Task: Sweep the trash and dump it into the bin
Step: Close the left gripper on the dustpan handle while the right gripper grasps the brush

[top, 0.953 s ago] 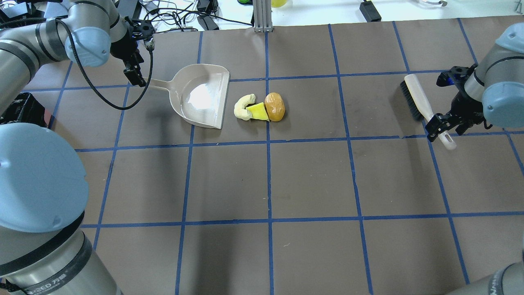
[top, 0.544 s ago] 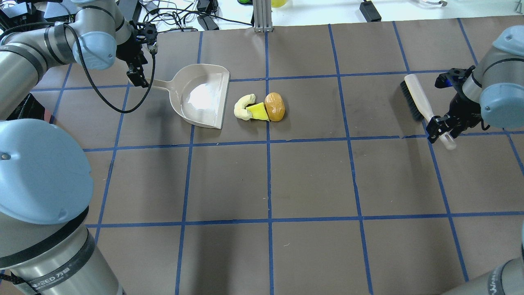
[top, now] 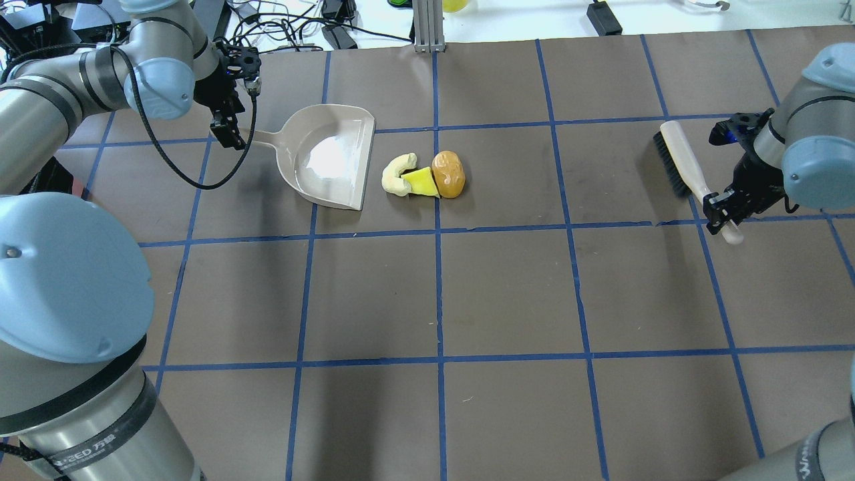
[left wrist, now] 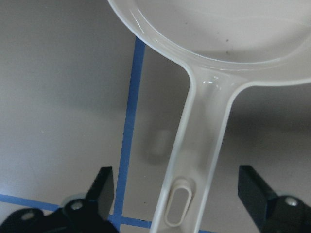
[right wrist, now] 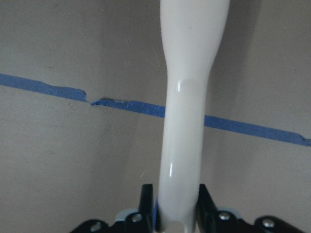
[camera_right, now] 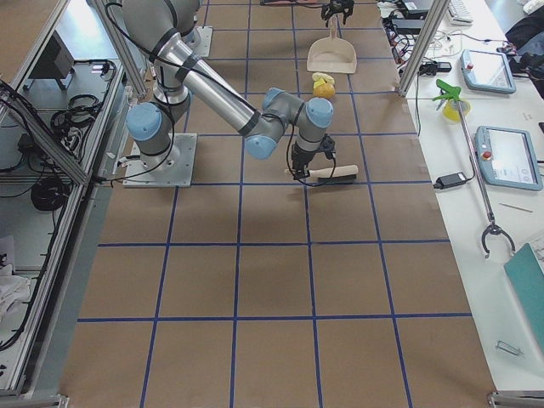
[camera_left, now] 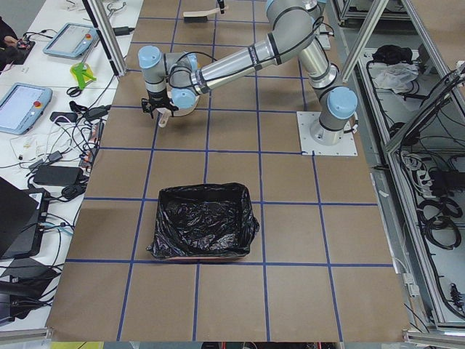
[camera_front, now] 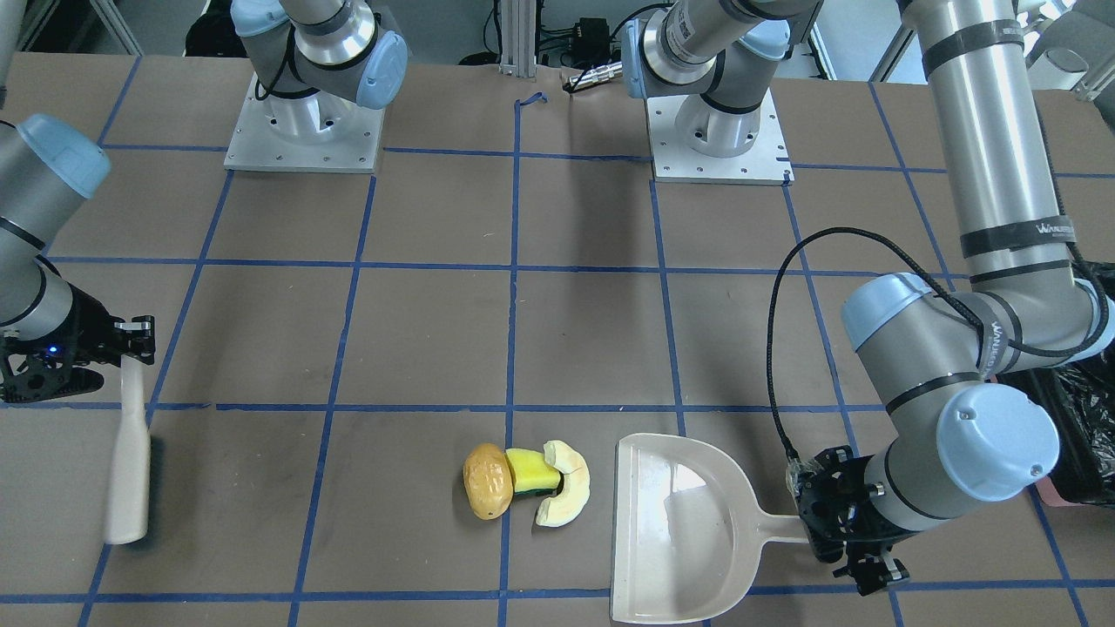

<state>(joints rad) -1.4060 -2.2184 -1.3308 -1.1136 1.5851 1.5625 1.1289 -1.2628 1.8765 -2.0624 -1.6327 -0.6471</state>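
I should next grab the dustpan by its narrow handle with my left gripper, because the dustpan's pan is far wider than my open fingers.
The trash lies in a cluster: a pale crescent slice, a yellow sponge and a golden-brown lump, just right of the beige dustpan. My left gripper is open, its fingers standing wide on either side of the dustpan handle. My right gripper is shut on the handle of the white brush, which lies on the table; the handle runs between the fingers. The bin, lined with a black bag, stands far to my left.
The table is brown with blue tape grid lines. The bin's black bag shows at the front-facing view's right edge, behind my left arm. Cables and a metal post sit beyond the far table edge.
My right gripper has closed on the brush handle. My left arm has lowered slightly, straight down over the dustpan handle. The trash and the dustpan have not moved.
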